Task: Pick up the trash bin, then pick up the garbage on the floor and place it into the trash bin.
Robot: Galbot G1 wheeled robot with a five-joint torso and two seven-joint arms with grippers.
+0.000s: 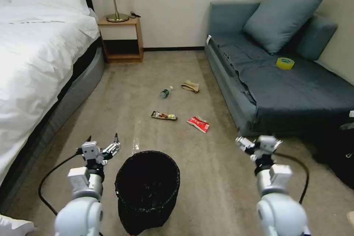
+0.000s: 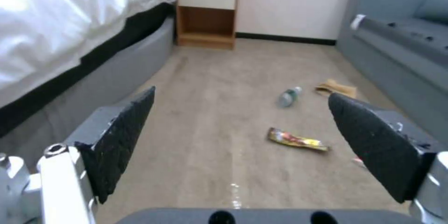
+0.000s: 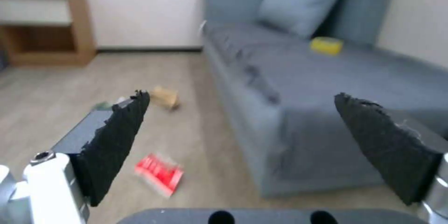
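My left gripper picks up the bin by its thin rim [image 1: 118, 174] next, since the bin's round body [image 1: 143, 211] is too wide for the fingers.
The black trash bin [image 1: 147, 190], lined with a plastic bag, stands upright on the floor just in front of me, between my two arms. My left gripper [image 1: 103, 143] hovers open to the bin's left, apart from its rim. My right gripper [image 1: 254, 143] is open off to the bin's right, near the sofa's corner. The garbage lies farther out on the carpet: a red-white snack packet [image 1: 198, 124], a gold-brown candy wrapper [image 1: 164, 115], a small clear bottle [image 1: 166, 92] and crumpled tan paper [image 1: 190, 86]. The left wrist view looks past open pads [image 2: 121, 140] at the wrapper [image 2: 296, 140] and bottle [image 2: 289, 96].
A bed with white linen [image 1: 33, 62] runs along the left, a blue-grey sofa [image 1: 280, 81] along the right with a yellow tape roll [image 1: 285, 63] on it. A wooden nightstand [image 1: 121, 38] stands at the back wall. A dark bag [image 1: 337, 151] sits at far right.
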